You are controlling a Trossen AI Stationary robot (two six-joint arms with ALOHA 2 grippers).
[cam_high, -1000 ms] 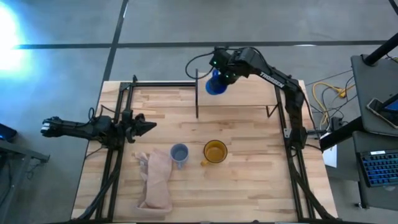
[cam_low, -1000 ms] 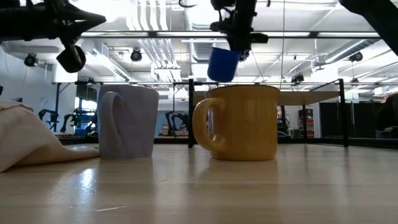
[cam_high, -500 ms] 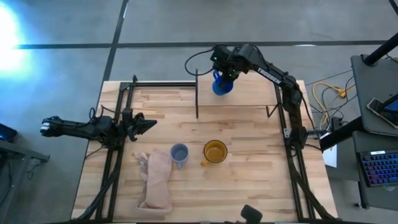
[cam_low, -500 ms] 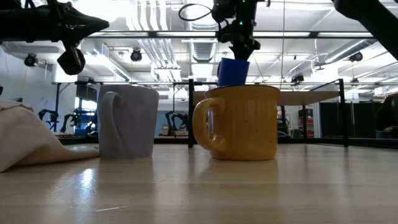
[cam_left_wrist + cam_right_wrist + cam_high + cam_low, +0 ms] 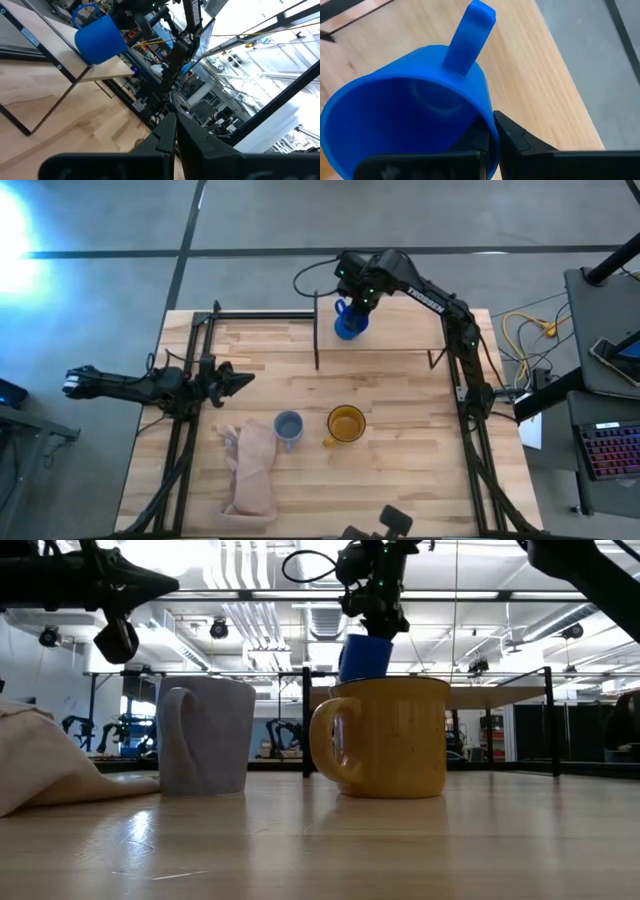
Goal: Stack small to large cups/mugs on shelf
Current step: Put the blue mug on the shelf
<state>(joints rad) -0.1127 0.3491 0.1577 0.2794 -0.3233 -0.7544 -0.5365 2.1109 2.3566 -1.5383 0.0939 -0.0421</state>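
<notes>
The blue mug's bottom is down on the light-wood shelf, inside its edges, so my right gripper needs to open and the mug would stay standing there.
My right gripper (image 5: pixel 358 308) is shut on the small bright blue mug (image 5: pixel 405 125), holding it low over the light-wood shelf (image 5: pixel 400 330) at the table's far edge. The yellow-orange mug (image 5: pixel 390 737) hides the blue mug's bottom in the low view, so I cannot tell whether it touches the board. The grey-blue mug (image 5: pixel 288 427) and the yellow-orange mug (image 5: pixel 346 423) stand upright side by side on the tabletop. My left gripper (image 5: pixel 243 380) hangs shut at the table's left, holding nothing. My right gripper pinches the blue mug's wall at the rim (image 5: pixel 487 117), a short way round from the handle (image 5: pixel 470 40). One finger is inside the mug and one (image 5: pixel 520 142) outside. The fingers come from above, pointing steeply down. The mug hangs below them, mouth up and slightly tilted.
A pinkish-beige cloth (image 5: pixel 250 470) lies crumpled beside the grey-blue mug, toward the near left. Black metal posts (image 5: pixel 317 330) carry the shelf, and black frame rails (image 5: pixel 185 450) run along the table's left and right sides.
My right gripper has come down toward the shelf with the blue mug and rolled about its own line. The mug has sunk and turned with it, from steeply tipped to nearly upright, its handle now toward the far edge.
</notes>
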